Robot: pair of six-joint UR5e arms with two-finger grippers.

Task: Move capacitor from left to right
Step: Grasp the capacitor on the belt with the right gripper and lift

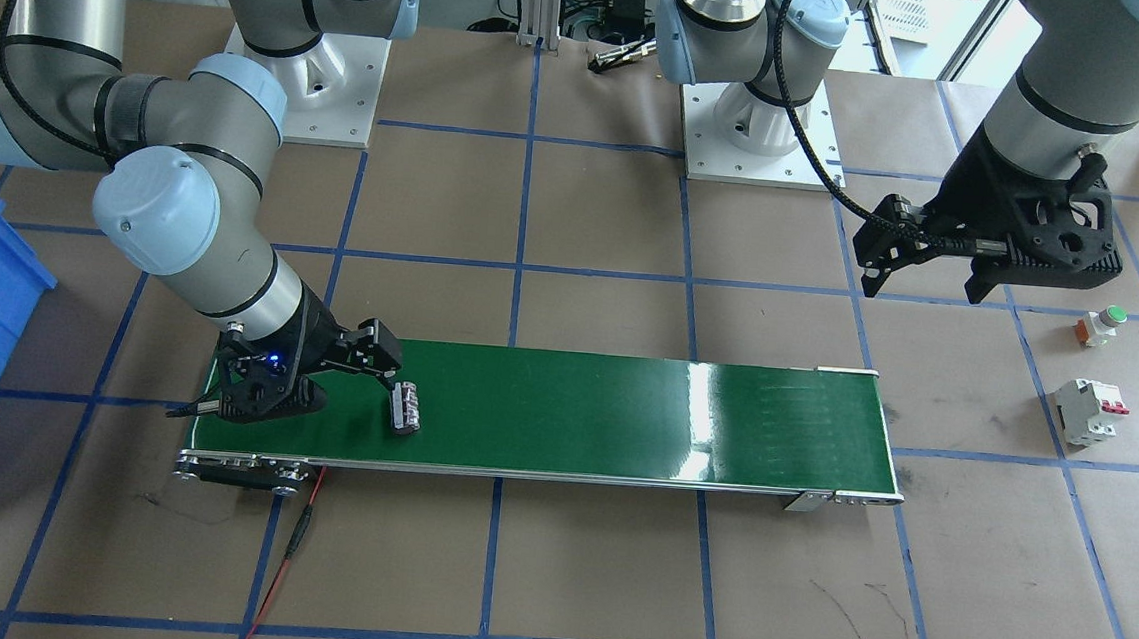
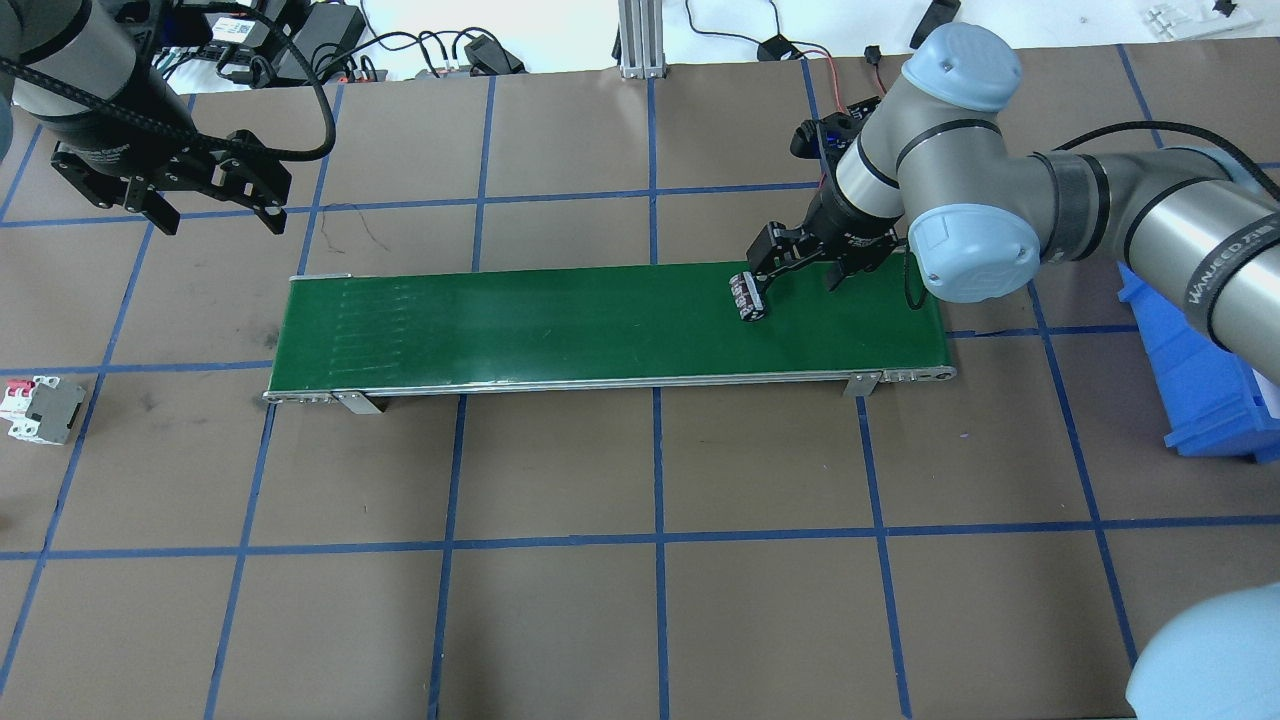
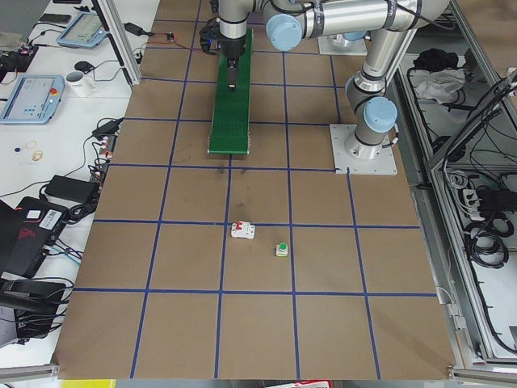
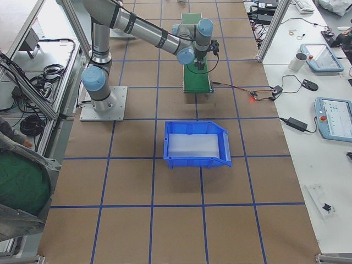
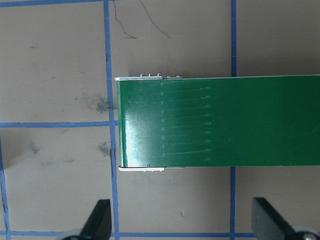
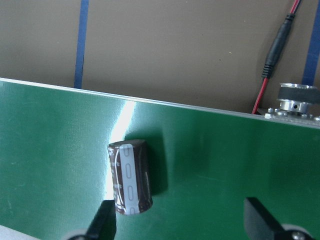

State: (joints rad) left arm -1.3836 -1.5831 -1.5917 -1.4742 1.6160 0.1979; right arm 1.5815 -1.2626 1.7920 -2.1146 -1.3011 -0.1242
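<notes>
My right gripper needs to move the capacitor across, so it should next grab the capacitor by its cylindrical body.
The capacitor, a small dark cylinder, lies on its side on the green conveyor belt near the belt's right end. It also shows in the front view and the right wrist view. My right gripper is open and low over the belt. The capacitor lies just ahead of one fingertip, with the jaws not closed on it. My left gripper is open and empty, hovering over the table behind the belt's left end.
A blue bin stands on the table right of the belt. A white breaker with red levers and a green-capped push button lie on the left side. A red cable runs from the belt's motor end.
</notes>
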